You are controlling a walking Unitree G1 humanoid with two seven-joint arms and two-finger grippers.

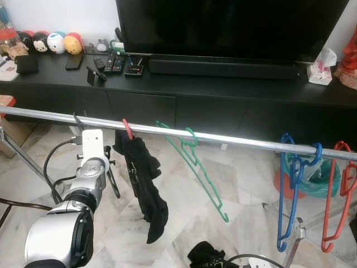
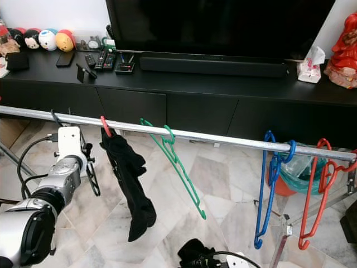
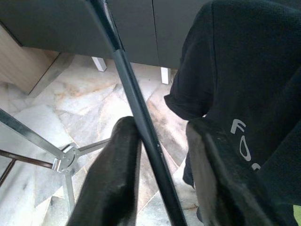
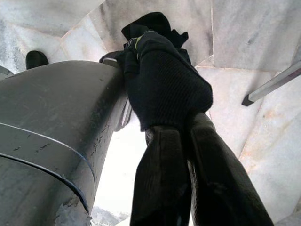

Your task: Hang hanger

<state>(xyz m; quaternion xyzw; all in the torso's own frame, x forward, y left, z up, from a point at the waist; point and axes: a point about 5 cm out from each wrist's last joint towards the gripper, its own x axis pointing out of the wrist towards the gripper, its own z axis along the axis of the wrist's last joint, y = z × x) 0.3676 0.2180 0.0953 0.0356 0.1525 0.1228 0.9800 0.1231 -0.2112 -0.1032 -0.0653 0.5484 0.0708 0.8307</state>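
Next, my left gripper grabs the hanger's bar, which hangs free below, as the silver bar takes up the hook of the thin black hanger.
A thin black hanger has its hook over the silver rail near the rail's left end. My left gripper is just under the rail, open, with the hanger's bar running between its two fingers and lying against one of them. Right of it on the rail a black shirt hangs on a red hanger. Low at the front, my right gripper is shut on a black knit cloth.
On the rail to the right hang a green hanger, a blue hanger and a red hanger. Behind stands a black TV console with a TV, remotes and toys. The floor is marble tile, with the rack's metal legs at left.
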